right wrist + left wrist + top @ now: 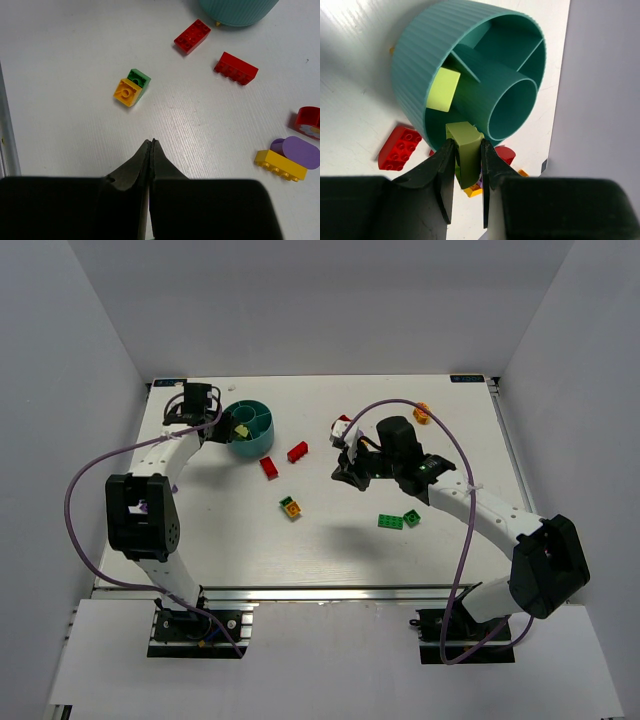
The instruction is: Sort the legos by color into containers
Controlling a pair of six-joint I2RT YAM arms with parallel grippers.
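Note:
My left gripper opens now: the second lime-yellow brick's end is over the teal cup's section between its rim and central tube and would land inside.
The teal cup (252, 430) stands at the back left; the left wrist view shows its compartments round a central tube (512, 107). One lime-yellow brick (443, 90) lies in a compartment. My left gripper (467, 145) is shut on a second lime-yellow brick (465, 150), held at the cup's near rim. My right gripper (151, 141) is shut and empty above bare table mid-right (345, 472). Two red bricks (297, 452) (269, 468) lie right of the cup. A yellow-on-green brick (131, 87) lies ahead of the right gripper.
A flat green plate (390, 521) and a green brick (412, 517) lie under the right arm. An orange brick (422, 413) is at the back right. A purple piece on a yellow brick (280, 165) and a red rounded piece (307, 119) lie behind the right gripper.

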